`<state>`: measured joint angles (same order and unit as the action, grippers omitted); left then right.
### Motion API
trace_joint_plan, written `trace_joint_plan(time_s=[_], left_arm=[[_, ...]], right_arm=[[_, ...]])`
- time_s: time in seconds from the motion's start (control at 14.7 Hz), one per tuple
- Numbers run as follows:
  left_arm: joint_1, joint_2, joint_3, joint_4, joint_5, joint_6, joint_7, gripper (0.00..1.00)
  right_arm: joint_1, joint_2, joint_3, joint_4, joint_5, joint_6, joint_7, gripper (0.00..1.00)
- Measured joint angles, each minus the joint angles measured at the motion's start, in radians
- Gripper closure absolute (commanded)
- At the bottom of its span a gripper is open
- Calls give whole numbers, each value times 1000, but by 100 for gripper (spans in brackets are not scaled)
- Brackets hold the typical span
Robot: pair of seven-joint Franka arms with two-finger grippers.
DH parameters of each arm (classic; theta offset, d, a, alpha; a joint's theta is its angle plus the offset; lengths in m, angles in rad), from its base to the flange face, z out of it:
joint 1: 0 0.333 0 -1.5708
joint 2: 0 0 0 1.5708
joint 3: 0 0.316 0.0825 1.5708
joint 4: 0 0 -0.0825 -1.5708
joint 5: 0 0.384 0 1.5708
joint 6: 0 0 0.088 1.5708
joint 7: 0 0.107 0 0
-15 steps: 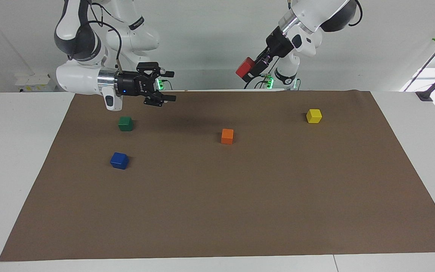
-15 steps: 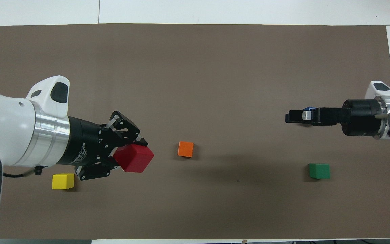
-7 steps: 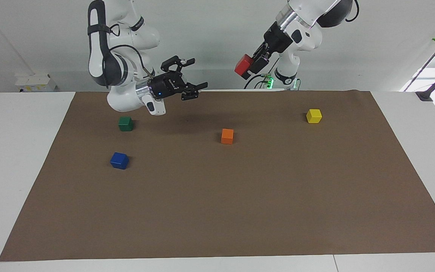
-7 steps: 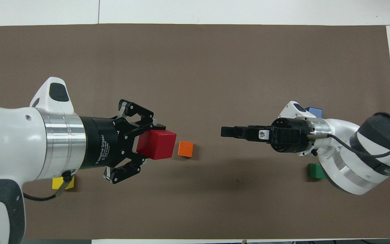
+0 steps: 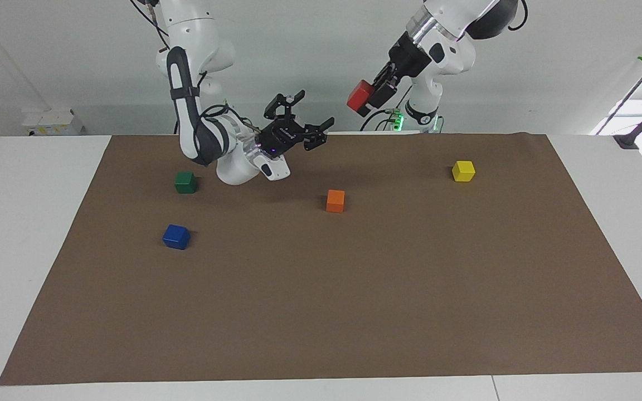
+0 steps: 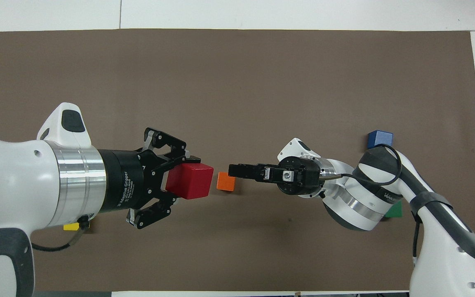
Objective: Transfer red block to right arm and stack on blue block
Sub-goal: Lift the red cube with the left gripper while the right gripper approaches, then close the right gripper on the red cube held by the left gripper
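My right gripper should next grab the loose end of the block that sticks out, since my left gripper's fingers cover the other end, and this will let me stack the red block (image 5: 359, 96).
My left gripper (image 5: 366, 98) is shut on the red block (image 5: 359, 96) and holds it high over the middle of the mat; in the overhead view the red block (image 6: 189, 181) covers the spot beside the orange cube. My right gripper (image 5: 315, 109) is open and empty in the air, pointing at the red block with a gap between them. In the overhead view my right gripper (image 6: 234, 170) is seen edge-on over the orange cube. The blue block (image 5: 176, 236) lies on the mat toward the right arm's end and shows in the overhead view (image 6: 379, 139).
An orange cube (image 5: 335, 200) lies mid-mat below the two grippers. A green cube (image 5: 185, 182) lies nearer to the robots than the blue block. A yellow cube (image 5: 463, 170) lies toward the left arm's end. All rest on a brown mat (image 5: 354, 312).
My right arm has swung from over the blue block toward the middle, its open gripper tilting up and closing in on the red block. My left gripper has turned and moved a little toward the middle.
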<state>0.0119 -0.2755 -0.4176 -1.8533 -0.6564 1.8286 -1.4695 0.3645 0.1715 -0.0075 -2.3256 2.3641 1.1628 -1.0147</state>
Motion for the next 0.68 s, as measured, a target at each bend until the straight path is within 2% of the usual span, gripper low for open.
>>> trace_joint_plan(time_s=[0.2, 0.68], left_arm=[[-7, -1, -2, -3, -1, 0, 0, 100], [-10, -5, -3, -14, -3, 1, 0, 100]], right_arm=[[2, 2, -1, 18, 1, 19, -15, 0], [85, 62, -1, 60, 39, 41, -119, 0]])
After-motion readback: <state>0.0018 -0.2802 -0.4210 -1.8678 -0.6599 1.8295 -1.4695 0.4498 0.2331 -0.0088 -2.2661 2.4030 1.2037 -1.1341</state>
